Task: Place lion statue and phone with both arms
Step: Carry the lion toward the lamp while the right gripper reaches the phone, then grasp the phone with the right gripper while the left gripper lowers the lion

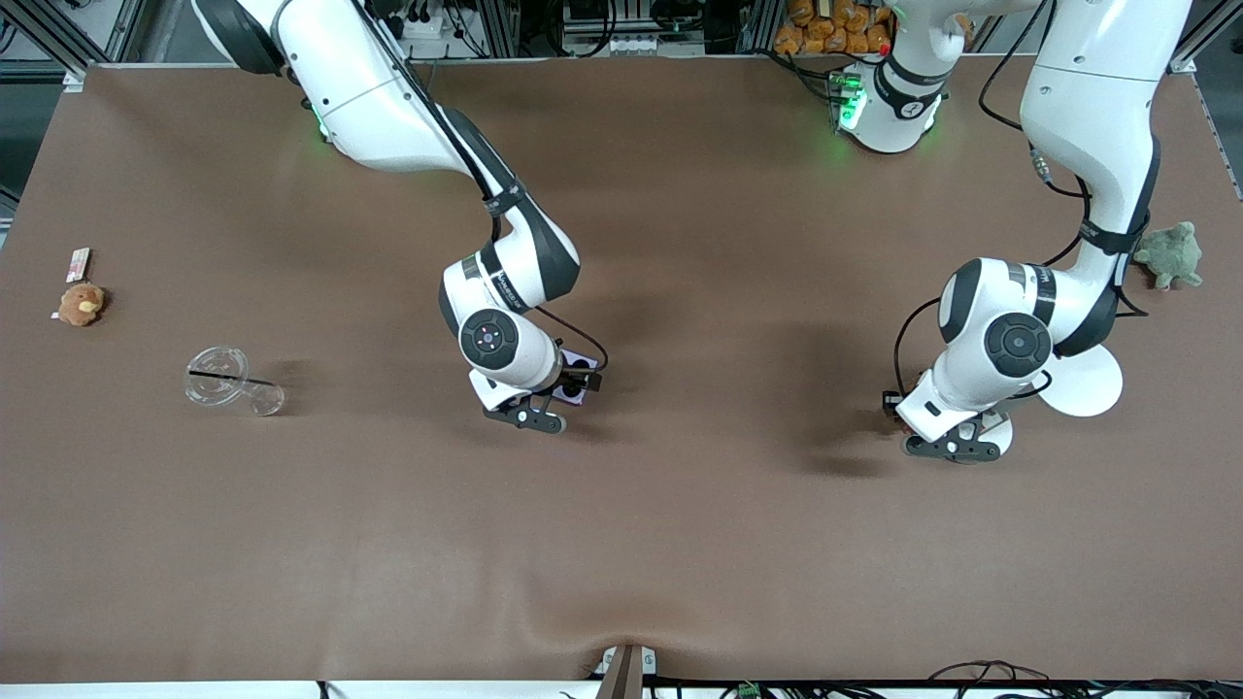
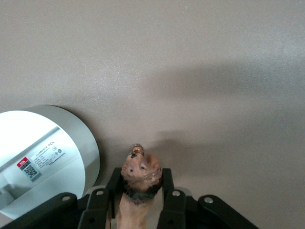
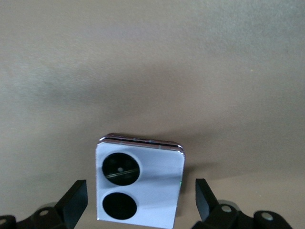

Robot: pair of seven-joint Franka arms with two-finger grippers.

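The lion statue stands low on the tabletop beside the white disc, so my left gripper should open now.
The lavender phone lies on the brown table with its two black lenses up. It also shows in the front view, near the table's middle. My right gripper is open around it, with a gap between each finger and the phone's sides; in the front view it is low over the phone. My left gripper is shut on the reddish-brown lion statue and holds it low over the table toward the left arm's end. The lion is hidden in the front view.
A white round disc with a label lies beside the left gripper. A green plush turtle sits near the left arm's end. A clear cup on its side, an orange-brown plush and a small card lie toward the right arm's end.
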